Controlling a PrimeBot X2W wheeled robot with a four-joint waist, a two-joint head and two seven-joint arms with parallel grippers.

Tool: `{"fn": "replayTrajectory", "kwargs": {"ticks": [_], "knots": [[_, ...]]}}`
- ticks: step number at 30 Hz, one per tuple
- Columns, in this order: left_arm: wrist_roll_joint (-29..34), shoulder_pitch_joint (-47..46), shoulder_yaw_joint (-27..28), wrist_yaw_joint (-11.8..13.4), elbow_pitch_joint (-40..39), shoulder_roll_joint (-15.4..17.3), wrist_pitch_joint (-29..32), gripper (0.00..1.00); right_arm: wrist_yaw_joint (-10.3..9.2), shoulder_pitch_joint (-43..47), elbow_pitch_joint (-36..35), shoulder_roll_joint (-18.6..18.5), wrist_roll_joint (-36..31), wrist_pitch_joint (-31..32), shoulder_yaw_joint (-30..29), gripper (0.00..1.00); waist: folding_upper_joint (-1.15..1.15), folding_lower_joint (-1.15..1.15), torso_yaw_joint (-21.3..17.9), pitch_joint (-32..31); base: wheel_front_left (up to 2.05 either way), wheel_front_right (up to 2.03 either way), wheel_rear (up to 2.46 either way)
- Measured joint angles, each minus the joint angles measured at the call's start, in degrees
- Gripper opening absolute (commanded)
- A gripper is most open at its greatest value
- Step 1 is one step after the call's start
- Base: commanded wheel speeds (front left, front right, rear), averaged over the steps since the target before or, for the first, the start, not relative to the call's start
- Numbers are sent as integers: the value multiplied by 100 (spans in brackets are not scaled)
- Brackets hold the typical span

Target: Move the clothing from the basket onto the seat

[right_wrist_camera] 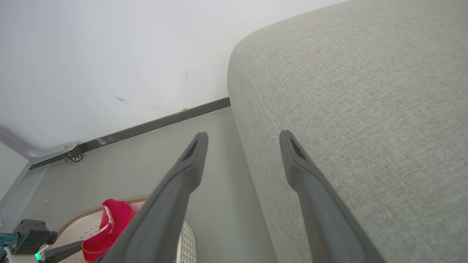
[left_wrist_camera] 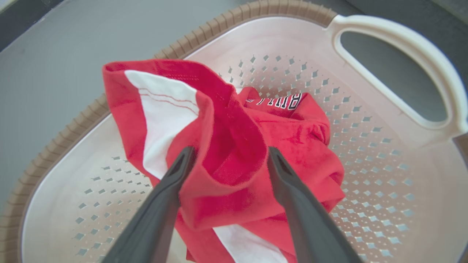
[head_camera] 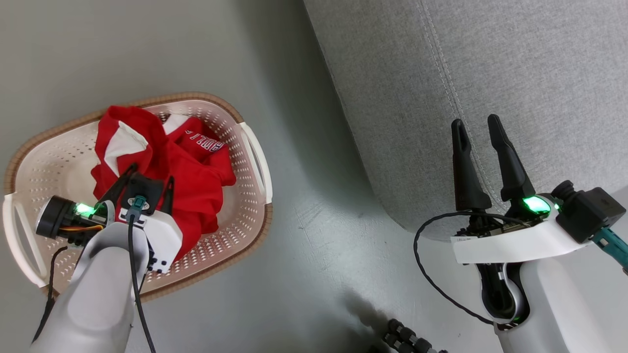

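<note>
My left gripper grabs that raised fold (left_wrist_camera: pixel 226 188) of clothing next, since the rest lies in a heap.
Red clothing (head_camera: pixel 196 166) with white panels and lettering lies heaped in the cream basket (head_camera: pixel 248 215) on the floor at the left. My left gripper (head_camera: pixel 151 174) is down in the basket and open, its fingers on either side of a raised fold of the clothing (left_wrist_camera: pixel 226 128). That fold stands between the fingertips (left_wrist_camera: pixel 188 151) of the left gripper (left_wrist_camera: pixel 231 151), over the middle of the basket. My right gripper (head_camera: pixel 475 121) is open with nothing between its fingers, over the near corner of the grey seat (head_camera: pixel 515 59). Past the right gripper (right_wrist_camera: pixel 245 136) the seat (right_wrist_camera: pixel 365 109) and the far wall show.
Grey floor (head_camera: pixel 314 220) separates the basket from the seat. A white wall with a dark baseboard (right_wrist_camera: pixel 146 126) and a small caster wheel (right_wrist_camera: pixel 75 157) lie beyond. A dark ribbed object (head_camera: pixel 407 339) sits at the bottom edge near my base.
</note>
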Motion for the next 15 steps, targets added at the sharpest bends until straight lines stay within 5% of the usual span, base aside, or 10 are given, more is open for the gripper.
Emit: {"fn": "replayTrajectory", "kwargs": {"ticks": [3, 5, 7, 15], "knots": [[42, -51, -3, 5, 129, 53, 59, 45, 0, -37, 4, 0, 21, 0, 27, 100, 0, 0, -46, 48, 0, 0, 0], [41, -71, 4, 7, 153, 78, 59, 28, 0, -88, 5, 0, 51, 0, 30, 100, 0, 0, -73, 72, 0, 0, 0], [41, -96, 8, 10, 157, 77, 57, 0, 0, -96, 8, 0, 59, 0, 35, 100, 0, 0, -97, 91, 0, 0, 0], [45, -171, -25, 64, 253, 31, -3, 0, 0, -108, 25, 0, 96, 0, 36, 100, 0, 0, -118, 61, 0, 0, 0]]}}
